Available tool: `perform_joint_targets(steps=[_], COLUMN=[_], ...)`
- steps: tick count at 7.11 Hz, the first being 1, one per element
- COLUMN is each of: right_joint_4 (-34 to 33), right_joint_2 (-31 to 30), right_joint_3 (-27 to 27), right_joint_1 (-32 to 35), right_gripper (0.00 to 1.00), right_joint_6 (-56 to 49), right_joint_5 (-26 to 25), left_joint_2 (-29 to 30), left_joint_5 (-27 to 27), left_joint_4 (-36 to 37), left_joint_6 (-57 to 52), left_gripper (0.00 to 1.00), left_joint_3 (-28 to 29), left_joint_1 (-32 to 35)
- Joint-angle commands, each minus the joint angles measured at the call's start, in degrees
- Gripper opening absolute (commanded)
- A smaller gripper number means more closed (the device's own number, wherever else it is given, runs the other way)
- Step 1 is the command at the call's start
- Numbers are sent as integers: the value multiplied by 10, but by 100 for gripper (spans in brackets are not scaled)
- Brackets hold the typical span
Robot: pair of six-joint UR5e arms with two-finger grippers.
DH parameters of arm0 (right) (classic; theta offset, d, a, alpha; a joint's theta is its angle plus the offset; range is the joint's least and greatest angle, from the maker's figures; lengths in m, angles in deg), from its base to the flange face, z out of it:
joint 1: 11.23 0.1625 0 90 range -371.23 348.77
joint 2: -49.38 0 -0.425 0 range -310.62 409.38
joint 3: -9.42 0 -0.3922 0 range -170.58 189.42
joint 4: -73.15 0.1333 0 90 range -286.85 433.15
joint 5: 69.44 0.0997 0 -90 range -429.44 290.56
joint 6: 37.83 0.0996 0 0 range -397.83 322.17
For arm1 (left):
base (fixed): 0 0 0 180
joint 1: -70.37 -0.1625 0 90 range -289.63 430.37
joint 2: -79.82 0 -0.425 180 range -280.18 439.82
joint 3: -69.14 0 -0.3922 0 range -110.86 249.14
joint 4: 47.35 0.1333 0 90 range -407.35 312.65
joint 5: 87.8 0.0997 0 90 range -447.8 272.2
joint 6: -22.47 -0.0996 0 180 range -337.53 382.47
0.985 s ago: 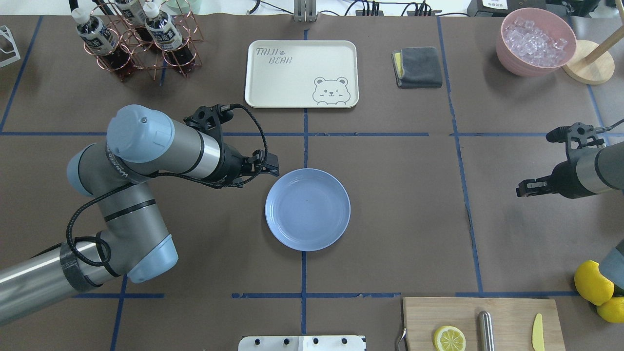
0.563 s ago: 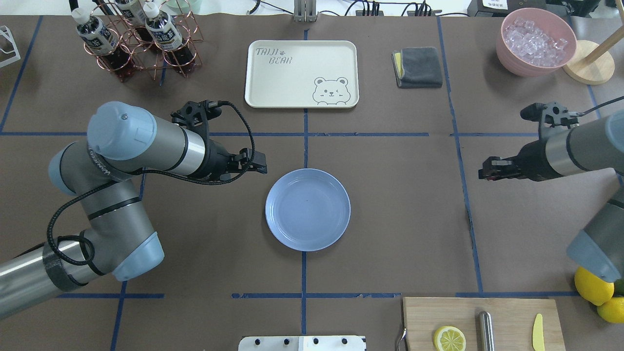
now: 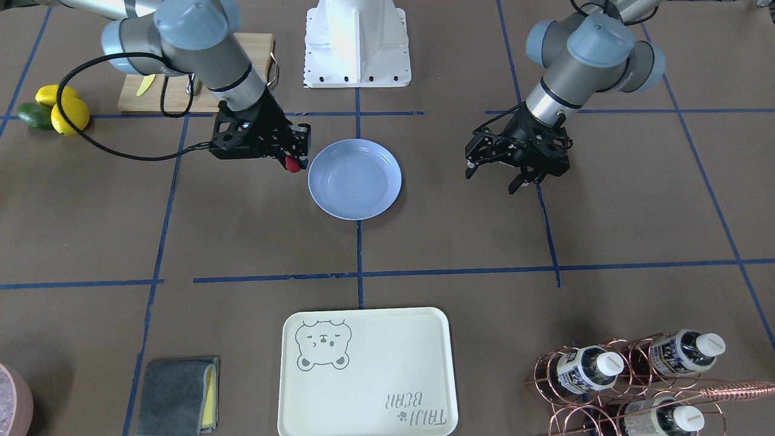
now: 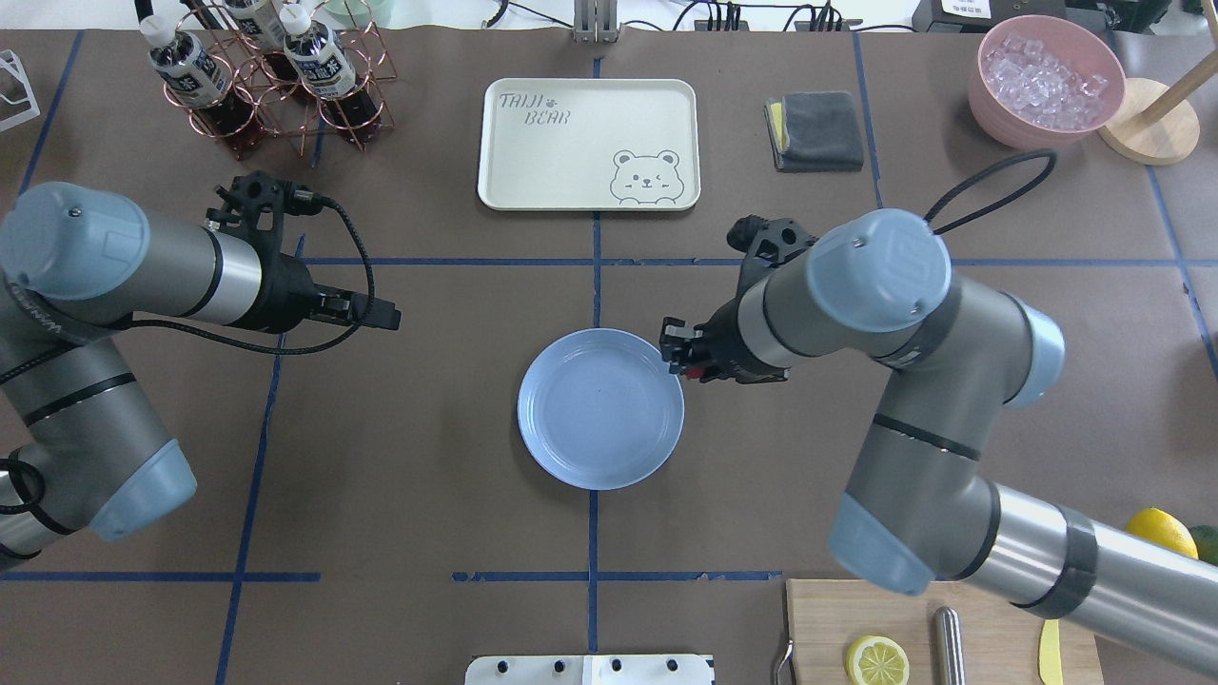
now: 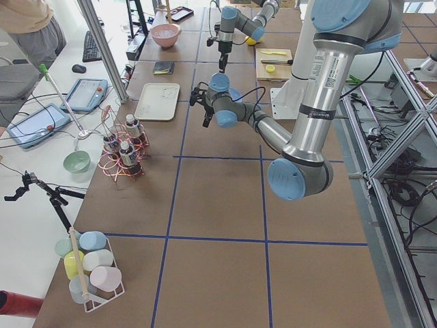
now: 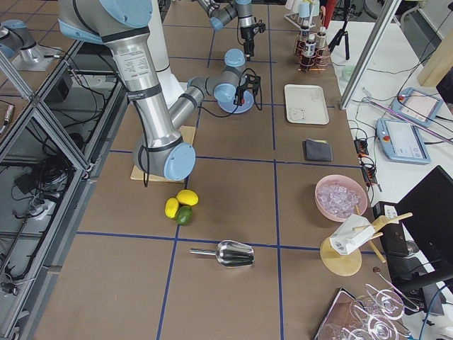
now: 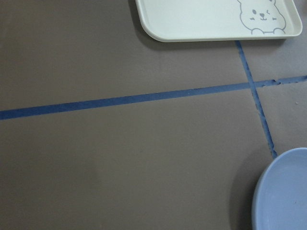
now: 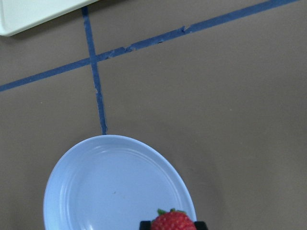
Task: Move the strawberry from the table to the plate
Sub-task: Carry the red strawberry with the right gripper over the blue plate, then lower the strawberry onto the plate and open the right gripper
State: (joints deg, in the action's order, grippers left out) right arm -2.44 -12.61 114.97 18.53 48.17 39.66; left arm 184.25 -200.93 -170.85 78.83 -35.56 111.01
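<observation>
I should keep the strawberry in my right gripper until I have moved it about 9 cm across, over the middle of the plate, and lowered it about 9 cm, because the strawberry (image 3: 293,165) hangs outside the light-blue plate's rim (image 3: 310,179). Only then will it be time to let go.
The small red strawberry (image 3: 293,165) is pinched between the fingers of my right gripper (image 3: 295,160), which is shut on it. It hangs just outside the rim of the light-blue plate (image 3: 354,206), on the side toward my right arm. The right wrist view shows the strawberry (image 8: 173,222) at the bottom edge, with the plate (image 8: 96,187) behind it. From overhead, the right gripper (image 4: 674,354) meets the plate (image 4: 571,447) at its right rim. My left gripper (image 3: 491,178) hovers open and empty over the table (image 4: 761,457), well away from the plate.
A cream bear tray (image 4: 588,143) lies beyond the plate, with a bottle rack (image 4: 266,76), a grey cloth (image 4: 815,130) and a pink bowl of ice (image 4: 1047,81) along the far side. A cutting board (image 4: 990,618) with a lemon half sits near the robot's right.
My right arm has swept in from the right edge to the plate's right rim. My left arm has drawn back to the left, away from the plate.
</observation>
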Motion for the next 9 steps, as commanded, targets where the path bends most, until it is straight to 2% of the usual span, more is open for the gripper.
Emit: perform_joint_targets(steps=[1, 2, 5, 9], right_joint_4=[-41, -60, -66, -67], right_joint_2=[81, 117, 139, 147], right_joint_3=[-76, -114, -169, -190], right_joint_1=[-41, -45, -55, -63], right_gripper=[0, 0, 0, 0], right_joint_6=[23, 23, 22, 18], right_joint_5=[-50, -50, -55, -56], left_joint_2=[-28, -30, -30, -27], left_joint_5=[-1, -2, -1, -1], left_joint_4=[-1, -1, -1, -1], left_joint_6=[-32, -32, -29, -29], left_gripper=[100, 100, 100, 100], left_joint_3=[-11, -17, -21, -16], left_joint_1=[17, 17, 15, 15])
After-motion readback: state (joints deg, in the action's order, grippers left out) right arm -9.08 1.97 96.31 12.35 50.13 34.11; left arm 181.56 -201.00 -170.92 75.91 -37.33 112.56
